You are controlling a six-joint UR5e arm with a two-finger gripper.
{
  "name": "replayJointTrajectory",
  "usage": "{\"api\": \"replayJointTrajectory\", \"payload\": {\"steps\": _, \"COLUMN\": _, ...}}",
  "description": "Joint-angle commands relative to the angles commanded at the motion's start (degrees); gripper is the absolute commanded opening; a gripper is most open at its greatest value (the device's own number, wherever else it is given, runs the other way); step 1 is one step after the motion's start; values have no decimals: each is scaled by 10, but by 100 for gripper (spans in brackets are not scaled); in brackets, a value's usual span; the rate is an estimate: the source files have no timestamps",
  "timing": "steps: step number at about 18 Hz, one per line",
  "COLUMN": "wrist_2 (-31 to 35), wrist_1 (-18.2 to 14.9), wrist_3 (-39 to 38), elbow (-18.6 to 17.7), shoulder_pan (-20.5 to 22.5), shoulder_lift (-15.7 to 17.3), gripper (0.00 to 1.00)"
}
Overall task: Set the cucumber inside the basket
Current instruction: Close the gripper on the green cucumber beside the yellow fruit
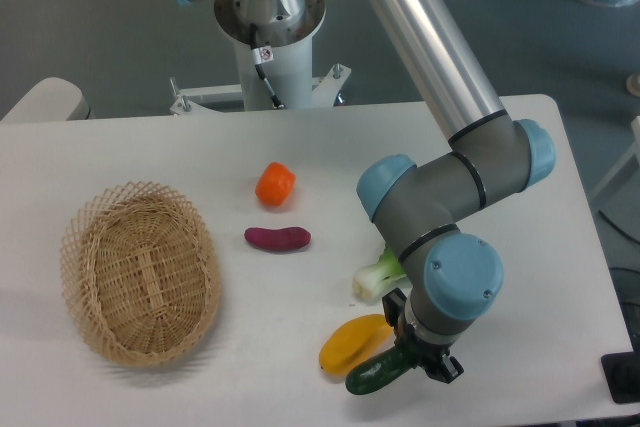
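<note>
My gripper already has hold of the cucumber [378, 373] above the table, so it is going to carry it over to the basket next, to put it in.
The cucumber [378, 373] is dark green and glossy and hangs above the white table near the front edge; its right end is held in my gripper. My gripper [422, 349] points down over that end. Its black fingers [446, 368] are nearly shut, holding the cucumber's end; the wrist hides the fingertips. The oval wicker basket [78, 277] sits empty at the left of the table, far from the gripper.
A yellow vegetable [352, 341] shows beside the cucumber's upper left side. A bok choy [376, 278] is partly hidden behind the arm. A purple piece [278, 238] and an orange piece [275, 184] lie mid-table. The table's front edge is just below the cucumber.
</note>
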Motion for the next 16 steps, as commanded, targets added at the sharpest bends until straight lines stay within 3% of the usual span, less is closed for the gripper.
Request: {"api": "replayJointTrajectory", "payload": {"steps": 16, "wrist_2": -1, "wrist_1": -4, "wrist_3": -25, "elbow": -4, "shoulder_pan": -22, "shoulder_lift": 4, "gripper": 11}}
